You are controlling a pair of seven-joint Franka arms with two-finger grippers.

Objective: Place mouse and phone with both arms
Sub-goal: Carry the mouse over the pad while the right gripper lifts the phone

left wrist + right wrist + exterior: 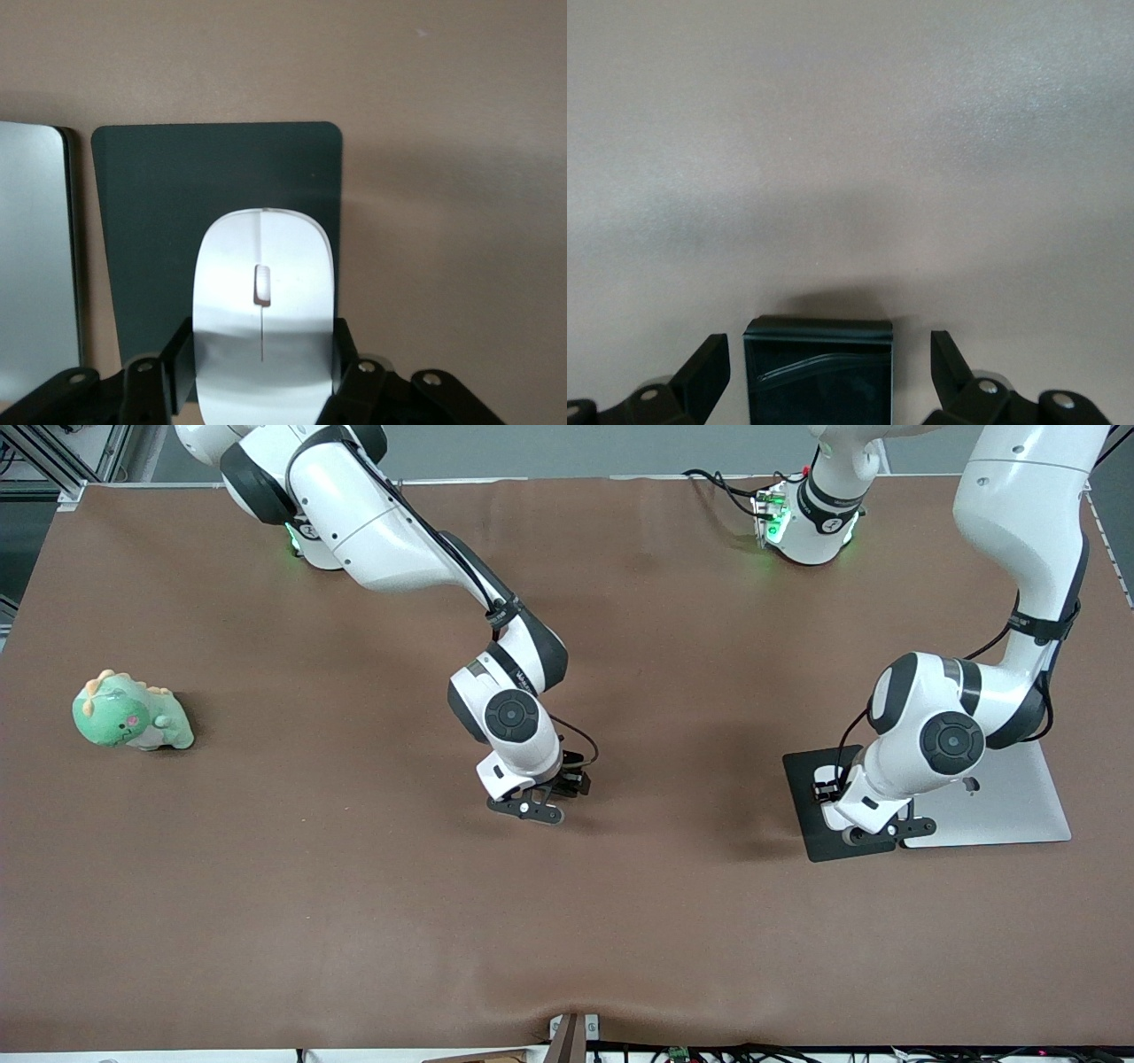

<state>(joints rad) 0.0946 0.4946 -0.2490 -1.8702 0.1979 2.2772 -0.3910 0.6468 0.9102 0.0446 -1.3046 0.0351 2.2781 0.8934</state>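
My right gripper picks up the phone by its side edges next. That leaves the black phone's glossy side (819,390) free for placing.
The white mouse (263,266) sits between the fingers of my left gripper (261,354), whose pads touch both its sides. It is low over the matte black mat (151,221). In the front view the left gripper (886,831) is over the mat (811,797) and hides the mouse. The glossy black phone (819,376) lies on the brown table between the open fingers of my right gripper (828,354), with a gap on each side. In the front view the right gripper (532,808) is low at the table's middle and hides the phone.
A silver-grey slab (1001,797) lies against the mat toward the left arm's end; it also shows in the left wrist view (35,266). A green plush dinosaur (133,713) sits toward the right arm's end of the table.
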